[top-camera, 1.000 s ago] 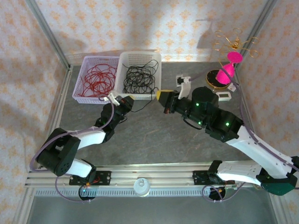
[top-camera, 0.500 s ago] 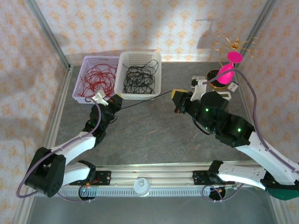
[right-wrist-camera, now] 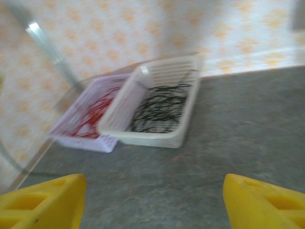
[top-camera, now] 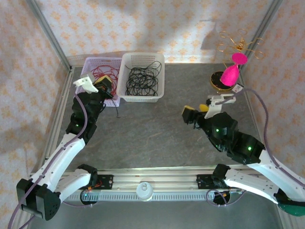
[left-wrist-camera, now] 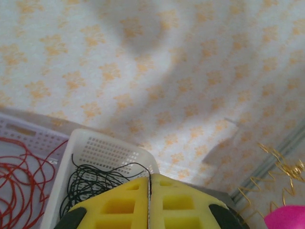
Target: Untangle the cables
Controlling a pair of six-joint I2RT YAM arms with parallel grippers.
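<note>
I need to grab the cable's hanging end part next with my right gripper, clear of my left gripper, to untangle the black cable (top-camera: 142, 81) into the white basket.
The black cable (top-camera: 142, 81) lies coiled in the white basket (top-camera: 143, 58); the same coil appears in the wrist views (left-wrist-camera: 95, 183) (right-wrist-camera: 159, 107). The red cable (top-camera: 101, 74) is in the lilac basket (top-camera: 93, 62), partly hidden by my left arm, and also shows from the wrists (left-wrist-camera: 19, 167) (right-wrist-camera: 93, 112). My left gripper (top-camera: 106, 87) (left-wrist-camera: 150, 177) is raised beside the baskets, pads shut on a strand of the black cable, whose end hangs down (top-camera: 116, 109). My right gripper (top-camera: 195, 111) (right-wrist-camera: 152, 185) hovers wide open over bare table, holding nothing.
A pink hourglass-shaped ornament (top-camera: 231, 74) on a dark round base stands at the back right with gold wire loops (top-camera: 238, 45) above it. Metal frame posts (top-camera: 50, 38) edge the papered walls. An aluminium rail (top-camera: 152, 177) runs along the near edge.
My left arm has swung left and up to the lilac basket with the black strand. The right gripper has opened, released the cable and drawn back to the right.
</note>
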